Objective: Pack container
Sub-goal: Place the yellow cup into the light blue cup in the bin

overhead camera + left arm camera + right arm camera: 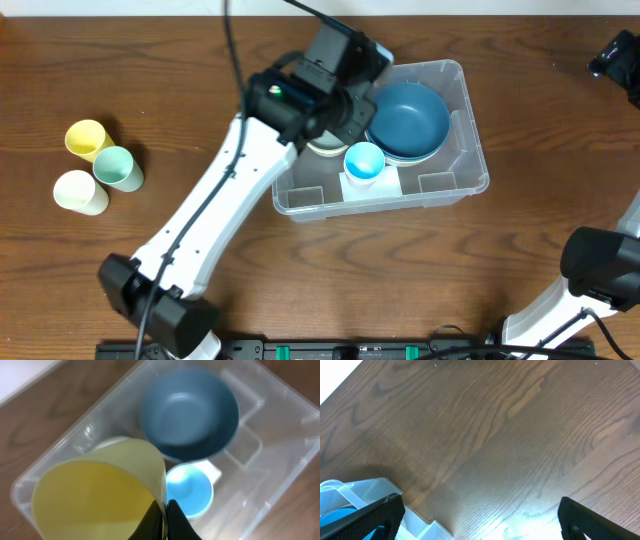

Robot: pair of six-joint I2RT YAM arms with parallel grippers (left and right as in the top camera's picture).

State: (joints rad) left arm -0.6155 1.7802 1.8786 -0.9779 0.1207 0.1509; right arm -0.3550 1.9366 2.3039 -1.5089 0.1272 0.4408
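Note:
The yellow cup (pixel 100 492) hangs tilted next to the light blue cup and would miss it, so I need to lower my left gripper about 11 cm and move it about 5 cm back toward my base before I open it.
The clear container (pixel 476 150) stands right of the table's middle. Inside it are a dark blue bowl (pixel 408 120), a light blue cup (pixel 364 162) and a cream bowl (pixel 325 148), which my left arm mostly hides. In the left wrist view my left gripper (pixel 165 521) is shut on the rim of a yellow cup (pixel 100 492). It holds the cup tilted over the container's (pixel 280 465) left part, beside the blue bowl (pixel 189 412) and the blue cup (pixel 189 491). My right gripper (pixel 480 525) is open over bare table with nothing between its fingers, and a container corner (pixel 367 491) shows at its left.
Three cups lie at the table's left: yellow (pixel 86 139), green (pixel 118 168) and cream (pixel 80 192). My right arm's base (pixel 600 270) stands at the front edge, right of the middle, with its wrist at the far right corner (pixel 622 58).

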